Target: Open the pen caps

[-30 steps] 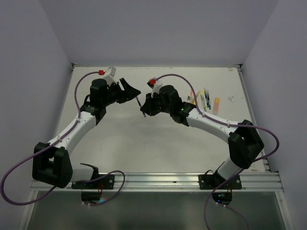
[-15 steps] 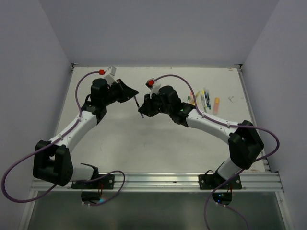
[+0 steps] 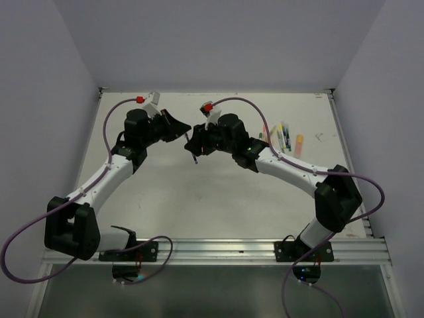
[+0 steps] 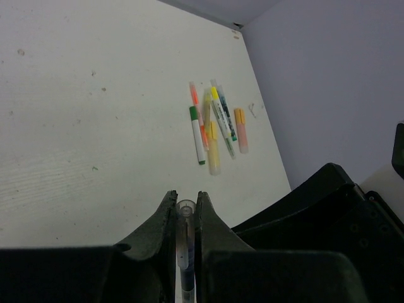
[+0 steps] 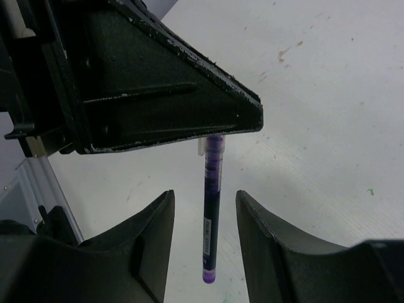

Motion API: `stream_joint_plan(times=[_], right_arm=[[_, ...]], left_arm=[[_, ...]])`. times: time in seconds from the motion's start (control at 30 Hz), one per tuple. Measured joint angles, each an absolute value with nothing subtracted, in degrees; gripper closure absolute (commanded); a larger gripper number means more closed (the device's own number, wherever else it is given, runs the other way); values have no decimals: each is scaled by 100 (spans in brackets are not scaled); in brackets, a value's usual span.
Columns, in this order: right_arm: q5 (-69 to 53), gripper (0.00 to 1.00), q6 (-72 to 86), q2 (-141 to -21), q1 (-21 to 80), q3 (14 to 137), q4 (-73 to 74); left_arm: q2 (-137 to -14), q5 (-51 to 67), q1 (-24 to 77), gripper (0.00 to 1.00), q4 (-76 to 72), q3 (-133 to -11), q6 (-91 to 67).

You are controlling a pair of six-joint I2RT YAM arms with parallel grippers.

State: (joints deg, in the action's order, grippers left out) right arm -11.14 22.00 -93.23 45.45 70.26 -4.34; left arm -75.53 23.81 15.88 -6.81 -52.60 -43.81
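Note:
The right gripper grabs the dark purple pen by its body (image 3: 192,152) (image 5: 211,205) next, leaving the pen's cap free. Then my left gripper pulls the cap off.
A dark purple pen (image 5: 212,208) hangs point-up above the table, also seen in the top view as the pen (image 3: 194,151). My left gripper (image 4: 185,197) is shut on its clear pen cap (image 4: 185,209) at the upper end. That cap (image 5: 214,146) sticks out just under the left gripper's finger (image 5: 170,95). My right gripper (image 5: 204,193) is open, with one jaw on each side of the barrel and neither touching it. In the top view the left gripper (image 3: 187,131) and right gripper (image 3: 196,144) meet at the table's middle back.
Several other pens and highlighters (image 4: 214,126) lie in a loose bunch at the back right of the table, seen from above as the bunch (image 3: 281,138). An orange highlighter (image 3: 299,144) lies at its right side. Walls close the table on three sides.
My left gripper has shut on the pen's cap end. My right gripper has opened off the barrel and shifted slightly left, so the pen now hangs from the left gripper alone.

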Motion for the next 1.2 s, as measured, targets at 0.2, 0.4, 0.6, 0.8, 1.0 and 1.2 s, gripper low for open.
stream_joint_plan(times=[0.2, 0.4, 0.6, 0.8, 1.0, 1.2], right_arm=[[-1087, 60, 2187, -9537, 4547, 7273, -454], [-1105, 98, 2163, -9686, 4558, 7301, -458], [-1100, 100, 2139, -9647, 4574, 7129, -622], [-1028, 100, 2110, -9312, 4574, 6541, -1020], [-961, 100, 2086, -9043, 4574, 5996, -1540], [-1039, 100, 2069, -8984, 4670, 5170, -753]], left_arm=[[-7478, 2379, 1588, 100, -773, -5256, -4386], [-7446, 2359, 1590, 100, -950, -5186, -4390], [-7443, 2283, 1612, 100, -930, -5170, -4390], [-7435, 2095, 1800, 100, -888, -5164, -4401], [-7428, 1911, 1962, 100, -934, -5164, -4486], [-7299, 513, 1605, 100, -2180, -5175, -4499]])
